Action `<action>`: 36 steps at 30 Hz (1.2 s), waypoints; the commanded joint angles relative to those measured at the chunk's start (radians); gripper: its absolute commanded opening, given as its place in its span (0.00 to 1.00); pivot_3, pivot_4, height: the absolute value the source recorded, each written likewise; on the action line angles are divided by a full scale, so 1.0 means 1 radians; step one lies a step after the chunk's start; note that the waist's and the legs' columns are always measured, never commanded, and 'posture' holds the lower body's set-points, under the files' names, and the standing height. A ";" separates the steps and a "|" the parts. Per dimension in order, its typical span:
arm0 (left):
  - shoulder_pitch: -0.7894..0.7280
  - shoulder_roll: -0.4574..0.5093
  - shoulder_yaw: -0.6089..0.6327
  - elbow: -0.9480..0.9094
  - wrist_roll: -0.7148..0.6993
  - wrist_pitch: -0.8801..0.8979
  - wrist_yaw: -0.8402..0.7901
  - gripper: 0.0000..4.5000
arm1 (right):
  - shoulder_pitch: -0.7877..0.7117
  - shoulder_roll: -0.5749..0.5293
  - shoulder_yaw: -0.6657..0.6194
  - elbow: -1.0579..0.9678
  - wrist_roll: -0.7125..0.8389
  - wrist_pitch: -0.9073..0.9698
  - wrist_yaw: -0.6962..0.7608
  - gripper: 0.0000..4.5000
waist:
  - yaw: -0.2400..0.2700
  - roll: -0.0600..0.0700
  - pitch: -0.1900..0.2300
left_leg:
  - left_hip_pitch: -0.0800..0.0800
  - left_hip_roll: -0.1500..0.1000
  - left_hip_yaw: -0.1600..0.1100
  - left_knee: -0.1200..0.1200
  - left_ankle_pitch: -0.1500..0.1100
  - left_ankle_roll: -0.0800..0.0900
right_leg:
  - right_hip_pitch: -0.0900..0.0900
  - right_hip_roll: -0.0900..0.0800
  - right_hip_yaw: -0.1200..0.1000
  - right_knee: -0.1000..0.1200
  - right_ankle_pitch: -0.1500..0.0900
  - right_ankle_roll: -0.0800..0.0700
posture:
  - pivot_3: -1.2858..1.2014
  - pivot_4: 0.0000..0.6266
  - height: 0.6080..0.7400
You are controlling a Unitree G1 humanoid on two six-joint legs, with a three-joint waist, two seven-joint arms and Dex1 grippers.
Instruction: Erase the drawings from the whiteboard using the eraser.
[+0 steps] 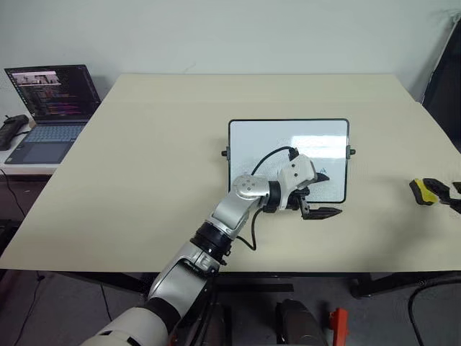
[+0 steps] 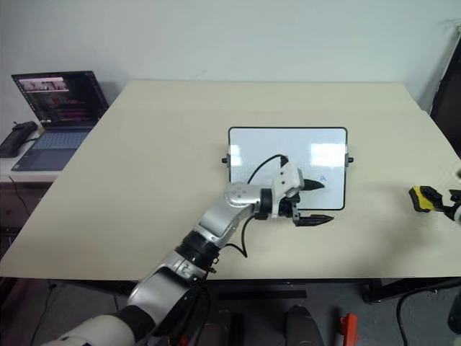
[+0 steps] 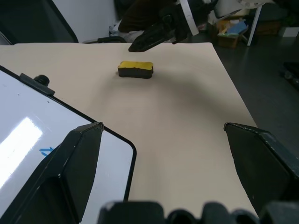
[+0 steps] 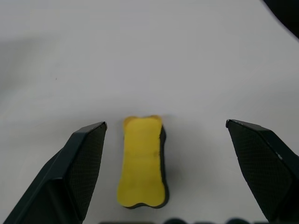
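My right gripper should take hold of the yellow eraser [image 1: 422,191] by its long sides next. Then it can wipe the drawing [image 1: 322,170] off the whiteboard.
The whiteboard [image 1: 288,140] lies flat at the middle of the table, black-framed with a small knob [image 1: 351,152] on each short side. One small blue drawing [image 2: 323,178] shows near its right end; my left arm covers part of the board. My left gripper [image 1: 324,193] hovers open over the board's near right corner, pointing right, with nothing between its fingers. The yellow eraser [image 1: 422,191] with a dark underside rests on the table to the right of the board. My right gripper [image 4: 166,123] stands open just above and to the right of the eraser [image 4: 142,163], a finger on either side and apart from it.
An open laptop [image 1: 50,108] sits on a side desk at the far left. The table's right edge [image 3: 233,93] runs close beyond the eraser, with dark floor and clutter past it. A black cable [image 1: 270,158] loops from my left wrist over the board.
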 commanded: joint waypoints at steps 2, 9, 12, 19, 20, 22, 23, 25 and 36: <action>0.002 -0.007 0.000 -0.059 0.001 -0.007 -0.010 1.00 | -0.065 -0.009 0.031 0.059 -0.042 -0.035 -0.021 1.00 | 0.001 0.000 0.000 | 0.000 0.000 0.000 0.000 0.000 0.000 | 0.000 0.000 0.000 0.000 0.000 0.000 | 0.52 0.24 1.00; 0.009 0.000 0.009 -0.075 0.001 -0.005 -0.009 1.00 | -0.113 -0.005 0.062 0.126 -0.075 -0.047 -0.019 1.00 | 0.001 0.000 0.000 | 0.000 0.000 0.000 0.000 0.000 0.000 | 0.000 0.000 0.000 0.000 0.000 0.000 | 0.52 0.24 1.00; 0.012 0.000 0.013 -0.083 -0.007 -0.005 -0.013 1.00 | -0.121 -0.004 0.068 0.139 -0.081 -0.048 -0.017 1.00 | 0.001 0.000 0.000 | 0.000 0.000 0.000 0.000 0.000 0.000 | 0.000 0.000 0.001 0.000 0.000 0.000 | 0.52 0.24 1.00; 0.025 0.000 0.022 -0.112 -0.022 0.009 -0.023 1.00 | -0.130 0.001 0.072 0.161 -0.094 -0.047 -0.022 0.63 | -0.001 0.000 0.000 | 0.000 0.000 0.000 0.000 0.000 0.000 | 0.000 0.000 0.001 0.000 0.000 0.000 | 0.52 0.24 1.00; 0.025 0.000 0.023 -0.115 -0.024 0.011 -0.023 1.00 | -0.130 0.004 0.072 0.162 -0.095 -0.046 -0.020 0.55 | -0.001 0.000 0.000 | 0.000 0.000 0.000 0.000 0.000 0.000 | 0.000 0.000 0.001 0.000 0.000 0.000 | 0.52 0.24 1.00; 0.026 0.000 0.023 -0.119 -0.025 0.014 -0.023 1.00 | -0.129 0.009 0.074 0.161 -0.099 -0.043 -0.015 0.40 | -0.001 0.000 0.000 | 0.000 0.000 0.000 0.000 0.000 0.000 | 0.000 0.000 0.001 0.000 0.000 0.000 | 0.52 0.24 1.00; 0.026 0.000 0.024 -0.120 -0.025 0.015 -0.023 1.00 | -0.129 0.011 0.075 0.160 -0.101 -0.043 -0.015 0.32 | -0.002 0.000 0.000 | 0.000 0.000 0.001 0.000 0.000 0.000 | 0.000 0.000 0.001 0.000 0.000 0.000 | 0.52 0.24 1.00; 0.026 0.001 0.026 -0.121 -0.025 0.017 -0.022 1.00 | -0.129 0.014 0.076 0.159 -0.103 -0.042 -0.015 0.18 | -0.002 0.000 0.000 | 0.000 0.000 0.000 0.000 0.000 0.000 | 0.000 0.000 0.001 0.000 0.000 0.000 | 0.52 0.24 1.00; 0.030 0.006 0.030 -0.129 -0.024 0.022 -0.015 1.00 | -0.121 0.028 0.083 0.148 -0.107 -0.040 -0.008 0.01 | -0.007 0.000 0.000 | 0.001 0.000 0.001 0.000 0.000 0.000 | 0.001 0.000 0.001 0.000 0.000 0.001 | 0.52 0.24 1.00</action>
